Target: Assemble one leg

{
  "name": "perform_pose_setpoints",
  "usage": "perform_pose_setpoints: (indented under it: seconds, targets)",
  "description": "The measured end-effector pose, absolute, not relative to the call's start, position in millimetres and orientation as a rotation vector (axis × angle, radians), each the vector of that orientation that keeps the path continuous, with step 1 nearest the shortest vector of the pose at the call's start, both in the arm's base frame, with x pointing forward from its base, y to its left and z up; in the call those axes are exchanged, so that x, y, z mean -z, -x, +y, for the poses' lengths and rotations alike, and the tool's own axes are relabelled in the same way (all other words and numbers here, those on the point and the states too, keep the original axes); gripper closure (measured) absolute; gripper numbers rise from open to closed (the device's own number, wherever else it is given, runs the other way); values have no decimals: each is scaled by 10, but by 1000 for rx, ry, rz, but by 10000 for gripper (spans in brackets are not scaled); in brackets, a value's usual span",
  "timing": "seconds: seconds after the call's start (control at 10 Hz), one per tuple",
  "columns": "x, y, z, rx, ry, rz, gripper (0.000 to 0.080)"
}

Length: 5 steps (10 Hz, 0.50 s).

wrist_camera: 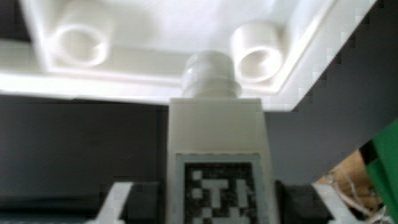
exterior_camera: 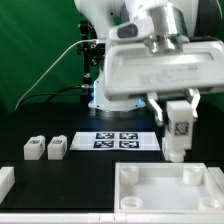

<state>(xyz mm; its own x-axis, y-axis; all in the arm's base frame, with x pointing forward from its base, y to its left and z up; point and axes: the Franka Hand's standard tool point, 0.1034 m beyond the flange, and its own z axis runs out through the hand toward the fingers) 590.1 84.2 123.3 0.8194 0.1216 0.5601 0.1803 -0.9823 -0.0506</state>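
Observation:
I should keep holding the leg, because its round peg end is still higher than the tray and not yet over the round socket [exterior_camera: 192, 175], and the white leg [exterior_camera: 177, 128] would drop if I opened now. I should first move it about 4 cm across, over the socket, and lower it about 5 cm, then let go.
My gripper [exterior_camera: 176, 104] is shut on a white leg [exterior_camera: 177, 128] with a black-and-white marker on its face. I hold the leg upright in the air, above the far right part of the big white tray-like piece [exterior_camera: 168, 190]. In the wrist view the leg [wrist_camera: 215, 130] points its round peg end at a round socket [wrist_camera: 262, 50] in the tray-like piece [wrist_camera: 143, 25], with a second socket [wrist_camera: 77, 42] beside it. The fingertips [wrist_camera: 146, 203] press on both sides of the leg. Two more legs [exterior_camera: 34, 148] [exterior_camera: 57, 148] lie on the black table at the exterior view's left.
The marker board [exterior_camera: 120, 140] lies flat in the middle of the table behind the tray-like piece. Another white part [exterior_camera: 5, 180] shows at the exterior view's left edge. A green curtain and black cables are behind the arm.

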Motion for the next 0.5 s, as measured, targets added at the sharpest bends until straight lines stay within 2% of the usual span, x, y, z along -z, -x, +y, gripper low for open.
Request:
perform_pose_setpoints:
  seconds: [0.1, 0.2, 0.5]
  targets:
    - [-1197, -6077, 957, 937, 2865, -221, 508]
    - [-1097, -6071, 1047, 914, 2861, -232, 508]
    - [-996, -6127, 1120, 904, 2853, -234, 508]
